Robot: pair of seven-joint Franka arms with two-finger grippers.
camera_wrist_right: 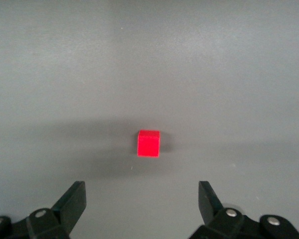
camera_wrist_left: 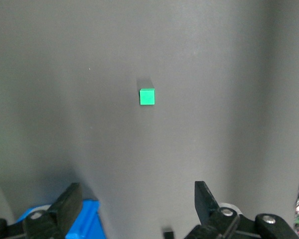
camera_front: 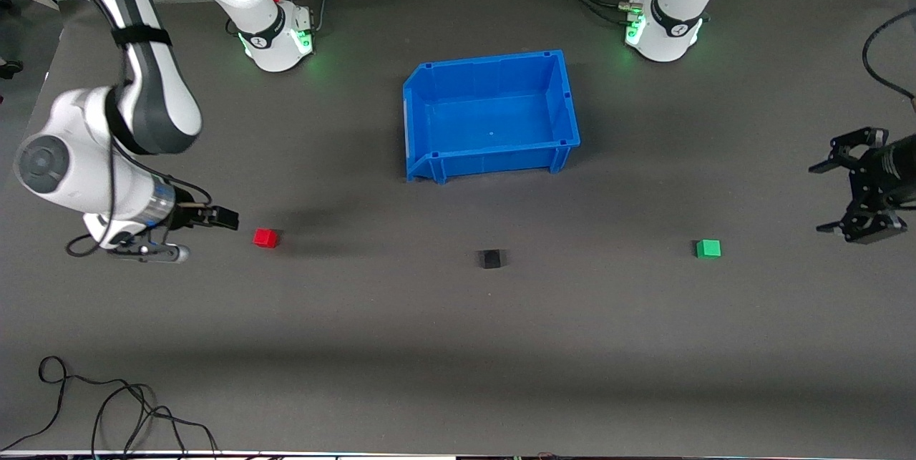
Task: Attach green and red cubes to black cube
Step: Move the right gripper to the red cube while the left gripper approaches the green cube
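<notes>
The robot's left gripper will next take hold of the green cube (camera_front: 708, 248) by its opposite sides, to attach it to the black cube (camera_front: 491, 258).
The red cube (camera_front: 265, 237) sits on the dark table toward the right arm's end. The black cube (camera_front: 491, 258) sits mid-table, nearer the front camera than the blue bin. The green cube (camera_front: 708, 248) sits toward the left arm's end. My right gripper (camera_front: 227, 219) is raised well above the table near the red cube, open and empty; the right wrist view shows the red cube (camera_wrist_right: 148, 143) ahead of its open gripper (camera_wrist_right: 142, 199). My left gripper (camera_front: 826, 197) is open and empty over the table's edge, apart from the green cube (camera_wrist_left: 147, 96).
A blue bin (camera_front: 565, 99) stands open and empty between the two arm bases; a corner of it shows in the left wrist view (camera_wrist_left: 87, 219). Loose black cables (camera_front: 107, 403) lie at the table's front corner at the right arm's end.
</notes>
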